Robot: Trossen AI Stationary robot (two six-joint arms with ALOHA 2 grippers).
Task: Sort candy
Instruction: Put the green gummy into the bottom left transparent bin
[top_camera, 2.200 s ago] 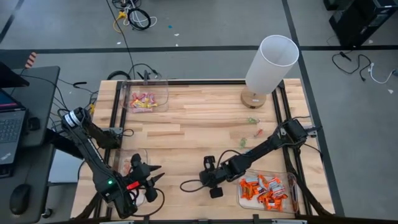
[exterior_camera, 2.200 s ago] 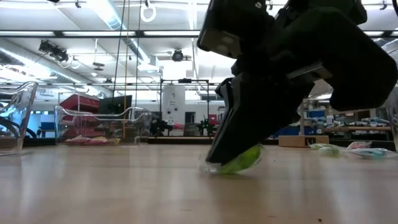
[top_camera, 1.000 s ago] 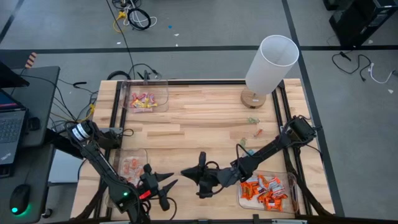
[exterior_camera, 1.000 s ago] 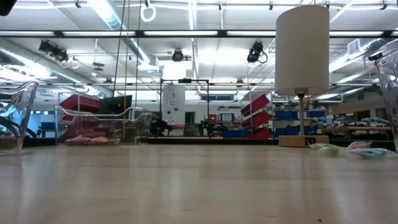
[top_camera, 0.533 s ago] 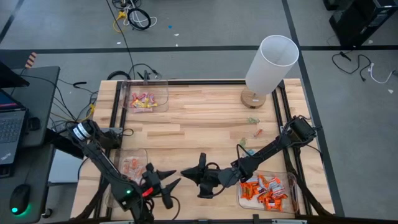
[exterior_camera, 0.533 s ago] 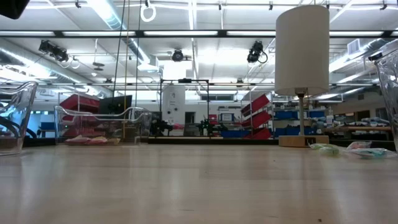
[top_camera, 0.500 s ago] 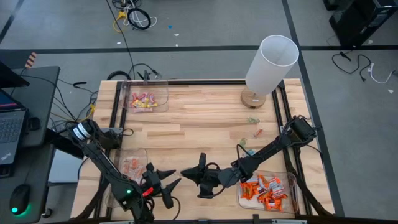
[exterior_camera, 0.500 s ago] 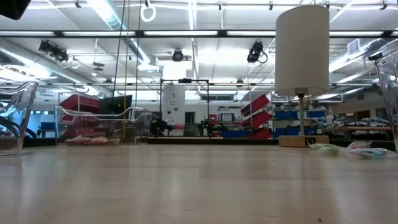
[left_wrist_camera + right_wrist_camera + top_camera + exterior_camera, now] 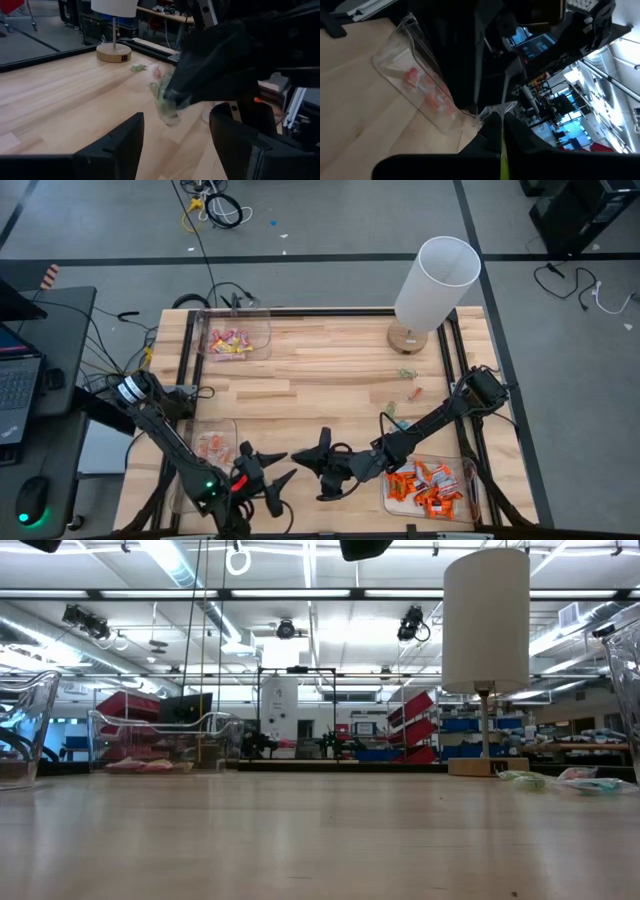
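My left gripper should close now. The pale green candy's lower end (image 9: 170, 118) hangs between my fingers, so they would hold the candy.
My right gripper (image 9: 300, 461) is shut on a pale green wrapped candy (image 9: 167, 104), above the table near the middle of its near edge. My left gripper (image 9: 282, 468) is open and empty. It faces the right gripper from the table's left, with the fingertips close to the candy. In the left wrist view the candy shows between and beyond my left fingers (image 9: 117, 147). Several loose pale green and red candies (image 9: 405, 392) lie on the table toward the right. They also show in the low view (image 9: 560, 779). My right gripper pinches the candy between its two fingers, which point roughly level toward the table's left. The candy's pale green body (image 9: 169, 107) hangs below the fingertips, clear of the table. A clear wrapper end (image 9: 496, 111) sticks out past the fingers.
A clear bin with pale and red candies (image 9: 210, 448) stands at the near left. A bin of orange candies (image 9: 430, 485) stands at the near right. A bin of pink and yellow candies (image 9: 235, 340) stands at the far left. A white lamp (image 9: 432, 280) stands at the far right.
My left gripper has crept toward the table's right, closer to the right gripper and the candy, and has stayed open. My right gripper has stayed almost still, holding the candy above the table.
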